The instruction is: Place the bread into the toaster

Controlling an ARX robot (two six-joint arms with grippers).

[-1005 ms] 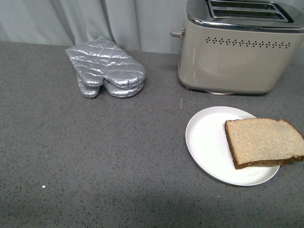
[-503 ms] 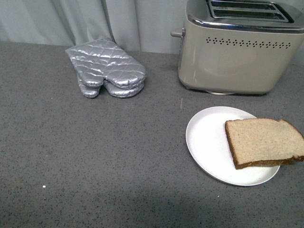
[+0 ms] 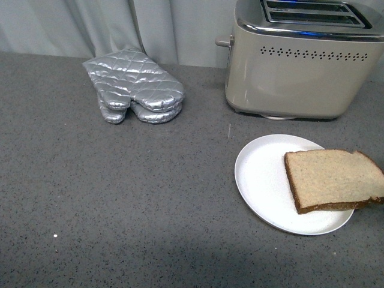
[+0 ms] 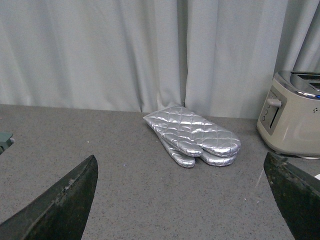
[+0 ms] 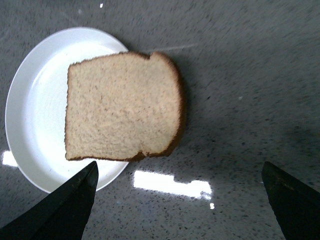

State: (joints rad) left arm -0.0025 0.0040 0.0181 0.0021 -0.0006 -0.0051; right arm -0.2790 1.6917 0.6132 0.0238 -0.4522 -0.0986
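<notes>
I will grab the slice with my right gripper next, by its crust edge that hangs over the plate. Then I can drop the bread into a toaster slot [image 4: 307,76].
A tan slice of bread [image 3: 333,179] with a dark crust lies flat on a white plate [image 3: 261,180], its right end overhanging the rim. The beige toaster [image 3: 294,75] with a chrome top and two slots stands behind the plate. Only a dark bit of my right gripper shows in the front view, at the right edge. My right gripper [image 5: 180,200] hovers open above the counter, with the bread [image 5: 122,117] and plate [image 5: 35,125] just beyond its fingertips. My left gripper [image 4: 182,200] is open over bare counter, and the toaster [image 4: 295,117] sits off to one side of it.
Two silver quilted oven mitts [image 3: 135,87] lie stacked at the back left of the grey speckled counter [image 3: 120,204], also seen ahead of the left gripper as oven mitts [image 4: 192,135]. A pale curtain [image 3: 90,24] hangs behind the counter.
A blue glint now shows on the toaster's chrome top. The bread, plate, toaster and mitts have not moved.
</notes>
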